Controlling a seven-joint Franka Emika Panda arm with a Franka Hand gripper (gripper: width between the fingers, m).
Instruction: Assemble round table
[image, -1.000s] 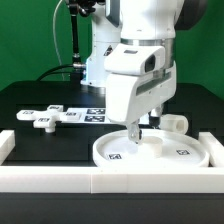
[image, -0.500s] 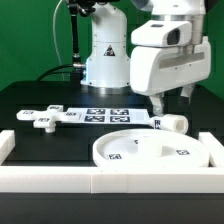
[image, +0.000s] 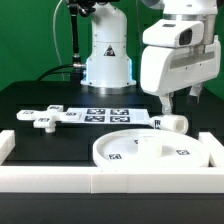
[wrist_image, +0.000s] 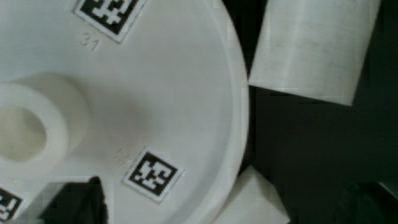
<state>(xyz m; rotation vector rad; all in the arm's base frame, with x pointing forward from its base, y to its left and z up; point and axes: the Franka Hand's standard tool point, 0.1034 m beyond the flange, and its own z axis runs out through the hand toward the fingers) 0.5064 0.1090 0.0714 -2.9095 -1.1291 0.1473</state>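
Note:
The short post has to stand in the disc's centre socket. My gripper will next grab the short post's smooth cylindrical body to put it there.
The large rimmed round disc lies flat on the black table by the front barrier, tags up. It fills much of the wrist view, its centre socket showing. The short cylindrical post lies on its side just behind the disc at the exterior view's right, and shows in the wrist view. The lobed foot piece lies at the exterior view's left. My gripper hangs above the post and the disc's rim, open and empty.
The marker board lies behind the disc. White barrier bars run along the front and stand at the exterior view's left and right. The robot base stands at the back.
My gripper has risen from the disc's surface and moved toward the exterior view's right, over the post. The disc, post and foot piece have stayed put.

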